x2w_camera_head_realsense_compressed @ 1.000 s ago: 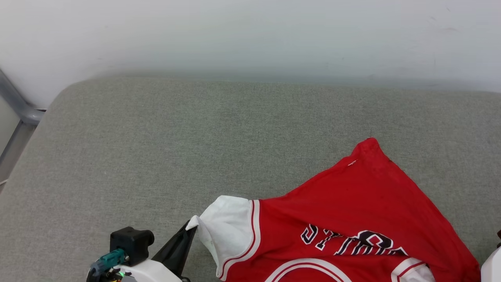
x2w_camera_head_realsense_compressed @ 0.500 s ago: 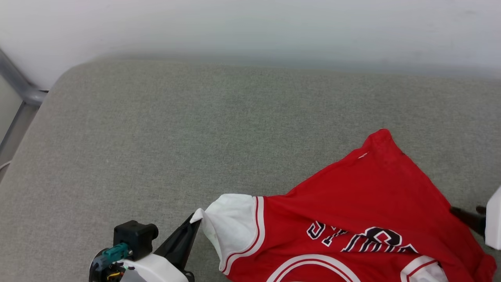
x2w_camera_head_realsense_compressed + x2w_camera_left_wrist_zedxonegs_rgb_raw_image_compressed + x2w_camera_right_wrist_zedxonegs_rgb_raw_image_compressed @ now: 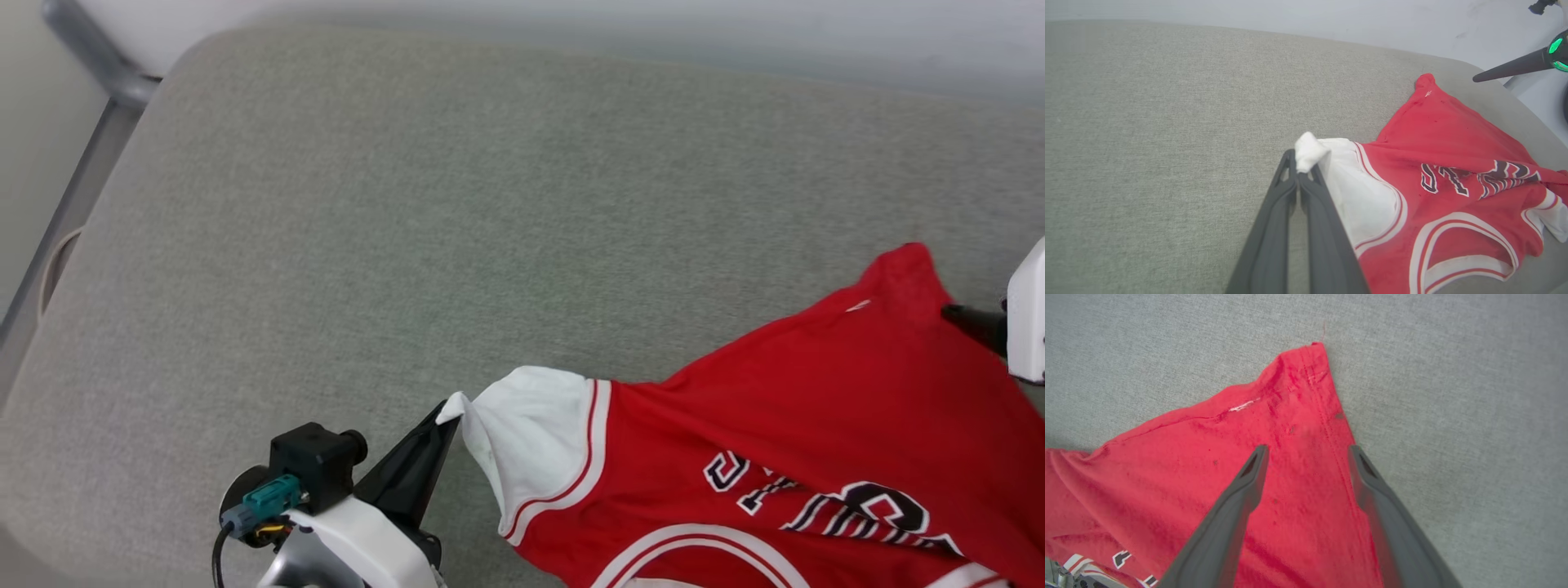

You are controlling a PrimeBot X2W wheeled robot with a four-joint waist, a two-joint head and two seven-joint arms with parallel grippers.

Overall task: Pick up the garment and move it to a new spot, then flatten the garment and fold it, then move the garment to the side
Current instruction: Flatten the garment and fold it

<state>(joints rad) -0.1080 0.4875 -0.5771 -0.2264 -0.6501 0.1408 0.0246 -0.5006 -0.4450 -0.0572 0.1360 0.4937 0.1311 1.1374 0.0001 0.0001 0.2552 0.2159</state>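
Observation:
My right gripper grabs the jersey by its hem corner beside the small white tag next, to spread the jersey flat for folding.
The garment, a red jersey with white sleeves and black-and-white lettering, lies rumpled on the grey cushion at the lower right. My left gripper is shut on the tip of a white sleeve, pinching it at the fingertips and holding it slightly up. My right gripper is open, its fingers spread just above the garment's red hem corner with nothing between them. In the head view that gripper sits at the right edge beside the corner.
The grey fabric cushion stretches wide to the left and far side of the garment. A white wall runs behind it. A grey metal frame bar stands past the cushion's far left corner.
The head camera has swung, shifting the whole picture. My right gripper has opened and now shows further up the right edge, by the red corner. The left gripper keeps hold of the sleeve.

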